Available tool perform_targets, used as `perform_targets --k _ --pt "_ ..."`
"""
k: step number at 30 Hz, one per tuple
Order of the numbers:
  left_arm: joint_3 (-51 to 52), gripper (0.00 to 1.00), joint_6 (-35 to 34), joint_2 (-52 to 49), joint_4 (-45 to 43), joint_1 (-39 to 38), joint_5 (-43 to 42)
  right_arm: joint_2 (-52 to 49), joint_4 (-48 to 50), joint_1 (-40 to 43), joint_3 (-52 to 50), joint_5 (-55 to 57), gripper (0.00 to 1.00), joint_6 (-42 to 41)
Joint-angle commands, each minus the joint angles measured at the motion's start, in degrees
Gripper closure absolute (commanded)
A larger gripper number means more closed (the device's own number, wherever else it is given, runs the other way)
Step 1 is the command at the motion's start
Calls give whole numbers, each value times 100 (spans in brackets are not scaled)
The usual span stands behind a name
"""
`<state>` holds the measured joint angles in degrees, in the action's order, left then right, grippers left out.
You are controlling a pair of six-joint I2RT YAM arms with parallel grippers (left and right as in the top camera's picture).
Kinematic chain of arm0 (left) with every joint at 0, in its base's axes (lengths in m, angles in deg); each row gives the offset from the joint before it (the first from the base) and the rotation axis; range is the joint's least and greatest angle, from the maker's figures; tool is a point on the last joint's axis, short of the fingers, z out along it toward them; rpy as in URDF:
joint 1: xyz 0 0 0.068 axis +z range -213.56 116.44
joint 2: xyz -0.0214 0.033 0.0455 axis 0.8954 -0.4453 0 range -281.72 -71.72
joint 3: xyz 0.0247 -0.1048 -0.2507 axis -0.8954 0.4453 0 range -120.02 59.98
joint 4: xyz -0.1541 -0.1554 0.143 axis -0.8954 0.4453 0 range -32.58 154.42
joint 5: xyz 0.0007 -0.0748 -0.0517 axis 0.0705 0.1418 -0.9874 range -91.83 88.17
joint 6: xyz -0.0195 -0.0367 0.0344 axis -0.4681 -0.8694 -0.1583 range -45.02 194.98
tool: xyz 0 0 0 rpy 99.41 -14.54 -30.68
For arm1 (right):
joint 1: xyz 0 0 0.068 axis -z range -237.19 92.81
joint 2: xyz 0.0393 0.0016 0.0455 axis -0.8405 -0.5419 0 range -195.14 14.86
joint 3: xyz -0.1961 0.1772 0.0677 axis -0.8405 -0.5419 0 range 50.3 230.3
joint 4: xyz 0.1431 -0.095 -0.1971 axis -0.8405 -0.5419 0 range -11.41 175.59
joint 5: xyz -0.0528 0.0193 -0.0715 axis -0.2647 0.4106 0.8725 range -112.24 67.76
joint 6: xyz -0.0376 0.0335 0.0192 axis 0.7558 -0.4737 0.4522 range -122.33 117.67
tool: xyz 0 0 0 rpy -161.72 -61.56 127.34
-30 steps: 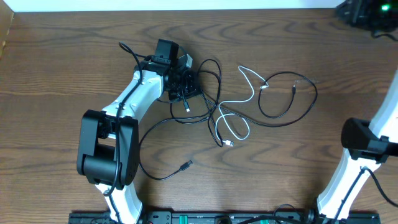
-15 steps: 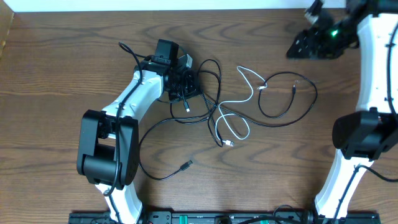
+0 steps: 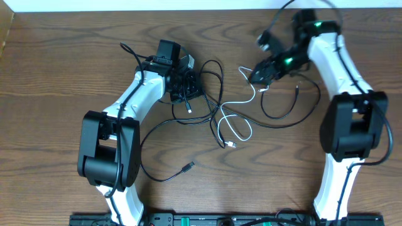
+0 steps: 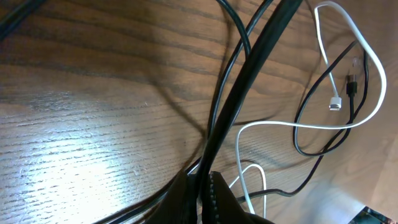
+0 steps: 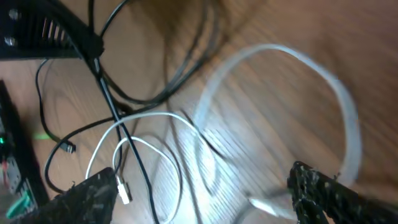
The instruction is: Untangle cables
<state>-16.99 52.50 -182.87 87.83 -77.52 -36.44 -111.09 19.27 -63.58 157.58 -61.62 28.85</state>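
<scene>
My right gripper grabs the white cable near the middle of the tangle, where it meets the black cables, next. Then I pull the cable out to untangle it.
The cables lie tangled mid-table: a white cable with a plug end, a black loop on the right, and a long black cable trailing to a plug. My left gripper is shut on a black cable at the tangle's left side; its jaws pinch the cord. My right gripper is open and empty above the white cable's upper loop. In the right wrist view the fingers straddle the blurred white cable.
The wooden table extends on all sides. A pale edge runs along the back. A black rail sits at the front, between the arm bases.
My right arm has swung in from the far right edge, down and left, and its open gripper is now over the white cable's upper loop. The left arm and the cables have not moved.
</scene>
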Motion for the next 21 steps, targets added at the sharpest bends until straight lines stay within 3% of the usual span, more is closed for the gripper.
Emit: perform_targets --k 1,14,21 --pt "4 93 -11 131 24 28 -76 -17 166 -232 -247 -457 16 564" --pt "4 92 -11 131 63 28 -76 -168 -96 -643 -400 -529 34 586" --pt "4 93 -11 131 63 28 -76 -166 -1141 -691 -498 -1368 41 1587"
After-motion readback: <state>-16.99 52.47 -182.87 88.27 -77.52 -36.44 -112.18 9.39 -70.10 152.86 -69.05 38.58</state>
